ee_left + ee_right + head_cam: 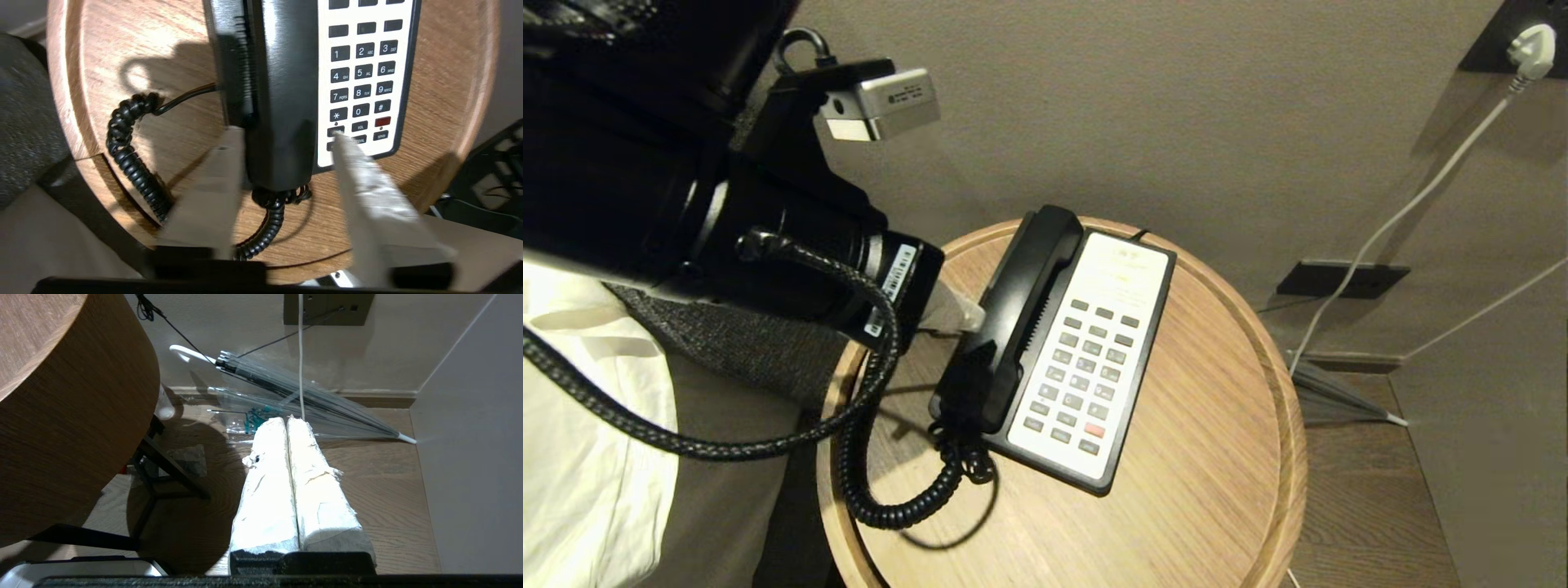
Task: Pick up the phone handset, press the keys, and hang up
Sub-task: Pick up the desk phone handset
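Note:
The fingers are still above the handset's cord end (975, 392) (280, 166) and the lowest keys, so it is too early to close. My left gripper lowers first from here.
The glossy black phone handset (1021, 302) lies in its cradle on the left side of the black desk phone, on a round wooden table (1282, 457). Beside it, grey keys (1086, 367) and one red button (1094, 430) sit in the white faceplate. My left gripper (286, 134) is open and straddles the handset's (282, 102) cord end. One finger (222, 183) is on the outer side and the other is over the lowest keys (359, 90). From the head view, only one pale fingertip (956, 312) shows at the handset's left. My right gripper (288, 420) is shut and empty, low beside the table.
The coiled black cord (882, 498) loops over the table's left front. A bed with white linen (580, 457) lies to the left. A clear umbrella (306, 396) lies on the wooden floor by the wall. A white cable (1413, 204) hangs from a wall plug.

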{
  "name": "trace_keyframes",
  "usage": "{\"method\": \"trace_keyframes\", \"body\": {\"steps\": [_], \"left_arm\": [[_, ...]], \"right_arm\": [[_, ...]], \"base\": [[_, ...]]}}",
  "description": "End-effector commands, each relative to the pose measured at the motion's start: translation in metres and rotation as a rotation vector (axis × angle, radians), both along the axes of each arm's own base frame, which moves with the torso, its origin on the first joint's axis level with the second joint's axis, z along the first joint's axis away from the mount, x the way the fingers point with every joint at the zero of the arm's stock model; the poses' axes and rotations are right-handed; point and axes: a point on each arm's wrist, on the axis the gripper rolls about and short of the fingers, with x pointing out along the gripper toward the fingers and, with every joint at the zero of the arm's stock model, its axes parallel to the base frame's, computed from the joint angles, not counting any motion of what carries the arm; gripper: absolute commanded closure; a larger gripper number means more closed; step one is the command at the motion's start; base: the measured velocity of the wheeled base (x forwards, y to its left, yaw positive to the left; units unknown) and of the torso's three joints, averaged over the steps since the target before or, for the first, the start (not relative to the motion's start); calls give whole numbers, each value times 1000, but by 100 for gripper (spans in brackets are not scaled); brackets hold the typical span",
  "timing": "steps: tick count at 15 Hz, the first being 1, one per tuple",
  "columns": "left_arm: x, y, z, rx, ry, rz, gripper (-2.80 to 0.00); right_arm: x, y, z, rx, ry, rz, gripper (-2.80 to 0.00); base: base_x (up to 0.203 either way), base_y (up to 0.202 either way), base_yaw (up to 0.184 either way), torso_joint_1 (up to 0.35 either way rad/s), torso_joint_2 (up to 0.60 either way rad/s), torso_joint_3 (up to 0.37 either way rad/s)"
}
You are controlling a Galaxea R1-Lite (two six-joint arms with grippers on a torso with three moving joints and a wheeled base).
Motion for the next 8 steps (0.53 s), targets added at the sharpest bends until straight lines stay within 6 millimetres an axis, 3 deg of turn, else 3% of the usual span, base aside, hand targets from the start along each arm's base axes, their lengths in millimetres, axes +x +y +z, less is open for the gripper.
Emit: {"method": "trace_keyframes", "body": {"steps": [1, 8], "left_arm": [[0, -10, -6, 40, -1, 1, -280], [4, -33, -19, 143, -39, 21, -280]], "right_arm": [[2, 0, -5, 0, 19, 0, 0], [2, 0, -5, 0, 20, 0, 0]], "base": [[0, 0, 0, 0, 0, 0], [0, 0, 0, 0, 0, 0]]}}
